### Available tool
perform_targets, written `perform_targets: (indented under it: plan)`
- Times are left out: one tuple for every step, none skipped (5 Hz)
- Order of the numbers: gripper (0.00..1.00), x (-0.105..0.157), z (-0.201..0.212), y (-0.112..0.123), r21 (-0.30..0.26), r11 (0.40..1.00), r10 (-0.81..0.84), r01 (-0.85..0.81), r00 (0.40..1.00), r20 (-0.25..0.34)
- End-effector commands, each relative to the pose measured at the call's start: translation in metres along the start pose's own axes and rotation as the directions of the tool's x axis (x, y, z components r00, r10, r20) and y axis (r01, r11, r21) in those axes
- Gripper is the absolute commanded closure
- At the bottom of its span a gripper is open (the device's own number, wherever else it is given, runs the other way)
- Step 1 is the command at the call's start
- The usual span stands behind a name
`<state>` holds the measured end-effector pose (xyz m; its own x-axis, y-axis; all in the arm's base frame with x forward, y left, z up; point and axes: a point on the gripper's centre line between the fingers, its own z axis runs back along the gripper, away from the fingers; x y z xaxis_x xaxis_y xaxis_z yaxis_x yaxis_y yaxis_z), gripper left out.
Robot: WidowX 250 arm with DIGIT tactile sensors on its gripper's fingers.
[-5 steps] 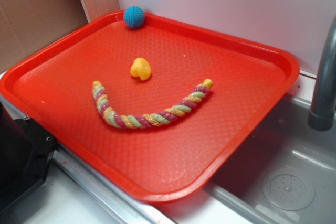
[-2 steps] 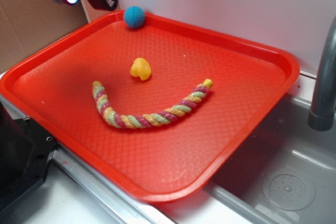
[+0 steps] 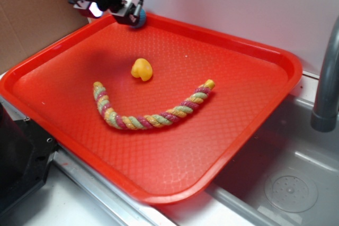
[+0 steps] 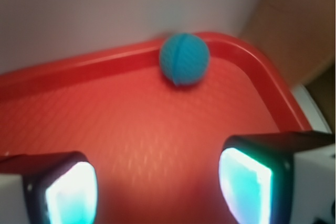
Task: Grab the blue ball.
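Note:
I'll next grab the blue ball's round sides to get it off the red tray [image 3: 175, 72].
The blue ball [image 4: 184, 59] is a small teal ball with a grid texture. It rests in the far corner of the red tray [image 4: 105, 124], against the rim. In the exterior view only a sliver of the blue ball [image 3: 141, 21] shows behind my gripper [image 3: 108, 6]. My gripper [image 4: 157, 184] is open and empty. Its two glowing pads [image 4: 71, 192] stand wide apart over bare tray, short of the ball.
A yellow lumpy toy [image 3: 142, 69] and a curved striped rope toy [image 3: 151, 112] lie mid-tray. The tray's raised rim [image 3: 222, 35] and a white wall are right behind the ball. Cardboard [image 3: 32, 19] stands at left, a grey tap [image 3: 327, 83] and sink at right.
My gripper has moved right and down from the upper left corner and now hovers at the tray's far corner, covering most of the ball in the exterior view.

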<state>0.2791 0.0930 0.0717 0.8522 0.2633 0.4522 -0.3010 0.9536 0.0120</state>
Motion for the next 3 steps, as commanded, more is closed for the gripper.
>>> perform_targets:
  plan:
    - [0.0, 0.051, -0.032, 0.023, 0.068, 0.998, 0.003, -0.005, 0.999, 0.038]
    - [0.0, 0.06, -0.053, 0.031, 0.142, 0.99, 0.007, -0.009, 1.0, 0.015]
    - [0.0, 0.058, -0.064, 0.034, 0.151, 0.988, 0.012, -0.009, 1.0, -0.023]
